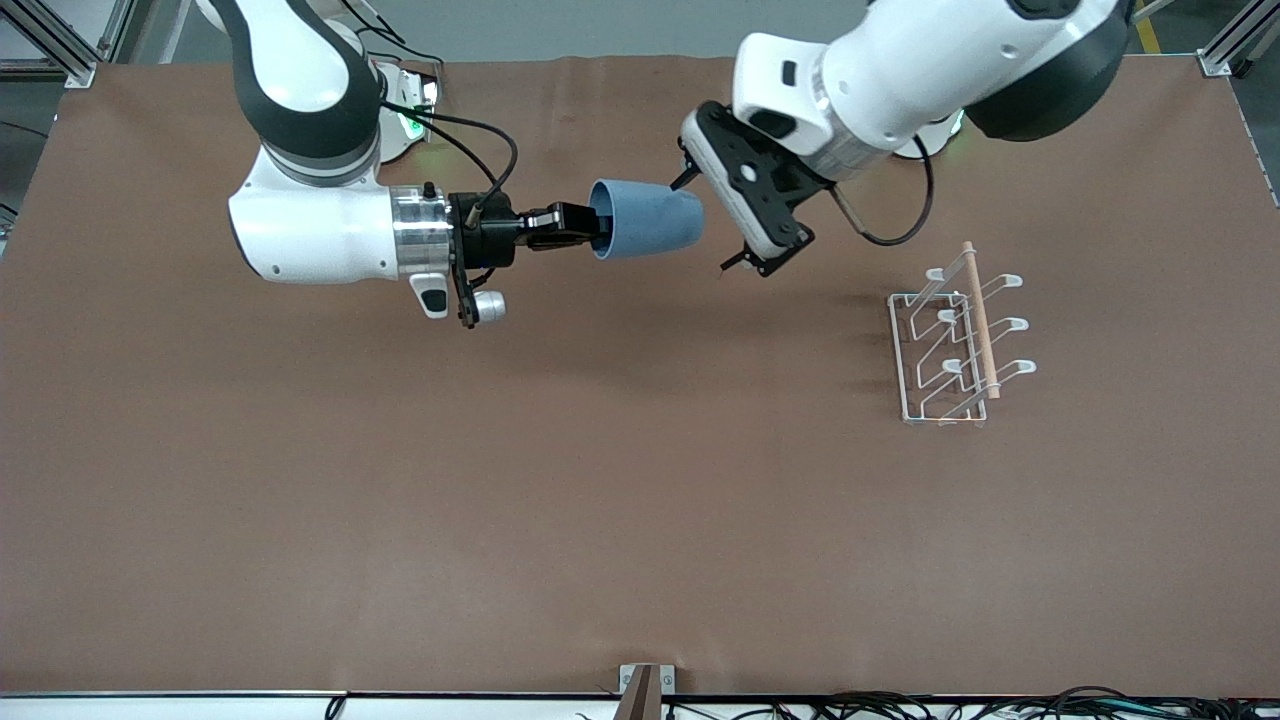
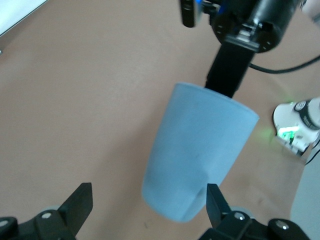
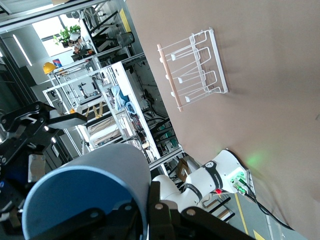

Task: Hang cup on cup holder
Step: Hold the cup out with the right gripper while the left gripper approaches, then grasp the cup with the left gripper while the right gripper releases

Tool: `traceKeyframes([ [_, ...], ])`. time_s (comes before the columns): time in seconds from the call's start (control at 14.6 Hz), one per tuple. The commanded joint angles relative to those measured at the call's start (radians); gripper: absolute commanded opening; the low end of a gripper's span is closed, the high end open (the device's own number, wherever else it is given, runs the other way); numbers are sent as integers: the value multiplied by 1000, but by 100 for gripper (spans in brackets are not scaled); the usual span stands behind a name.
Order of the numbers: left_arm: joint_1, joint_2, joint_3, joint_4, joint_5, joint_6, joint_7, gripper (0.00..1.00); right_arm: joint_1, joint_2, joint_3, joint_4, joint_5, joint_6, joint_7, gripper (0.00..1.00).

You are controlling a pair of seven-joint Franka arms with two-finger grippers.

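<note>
My left gripper should grab the light blue cup by its closed end (image 1: 686,220), so that its opening stays free to slip onto the cup holder (image 1: 955,345).
My right gripper (image 1: 590,225) is shut on the rim of the light blue cup (image 1: 650,218) and holds it on its side in the air over the table's middle. One finger is inside the cup and one outside, as the right wrist view (image 3: 145,212) shows, with the cup (image 3: 85,190) in front. My left gripper (image 1: 708,222) is open, its fingers spread on either side of the cup's closed end. In the left wrist view the cup (image 2: 200,150) lies between its open fingers (image 2: 148,197). The white wire cup holder (image 1: 955,345) stands empty toward the left arm's end of the table and also shows in the right wrist view (image 3: 192,67).
The brown table cover (image 1: 500,480) is bare around the cup holder. The right arm's base with a green light (image 1: 410,110) stands at the table's top edge. A small metal bracket (image 1: 645,690) sits at the table's front edge.
</note>
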Motion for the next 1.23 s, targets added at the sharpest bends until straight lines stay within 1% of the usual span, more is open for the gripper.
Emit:
traceKeyframes([
  [0.0,-39,18,8,34,38,4,40,100,12,-13,-10,-18,34,3,-21,1],
  [0.2,-45,24,2,31,40,4,52,100,12,-13,-10,-18,34,2,-21,3],
  [0.55,-60,61,-3,31,40,8,138,100,12,-14,-10,-29,34,-1,-21,5],
  [0.75,-68,73,-4,31,40,23,145,99,12,-14,-10,-30,34,-1,-20,5],
  [0.89,-69,83,-3,31,40,40,154,96,12,-14,-10,-30,34,-1,-20,6],
  [1.09,-75,92,-3,29,40,59,204,88,12,-13,-11,-29,34,-4,-23,6],
  [1.16,-75,95,-3,29,40,60,209,88,12,-13,-11,-30,34,-1,-25,7],
])
